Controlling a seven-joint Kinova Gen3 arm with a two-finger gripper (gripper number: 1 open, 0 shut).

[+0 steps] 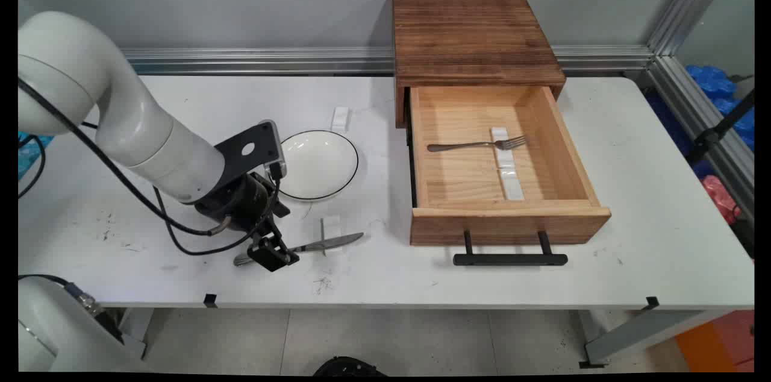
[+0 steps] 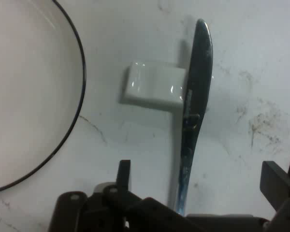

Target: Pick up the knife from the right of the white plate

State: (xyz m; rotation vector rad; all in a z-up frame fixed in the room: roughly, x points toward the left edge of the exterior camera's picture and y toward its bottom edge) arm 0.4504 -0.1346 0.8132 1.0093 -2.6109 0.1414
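The table knife should go in the open drawer beside the fork. My gripper should next grab the knife by its handle to lay it there.
A metal table knife lies on the white table near its front edge, the blade resting on a small white ceramic rest. My gripper is low over the knife's handle end, open. In the hand view the knife runs up from between my two fingers, which stand wide apart on either side of the handle and are not closed on it. The white rest sits under the blade, to its left in that view. A white plate with a dark rim lies just behind the gripper, and the plate fills the hand view's left.
A wooden cabinet stands at the back, its drawer pulled open toward the front with a black handle. Inside lie a fork and white rests. Another white rest sits behind the plate.
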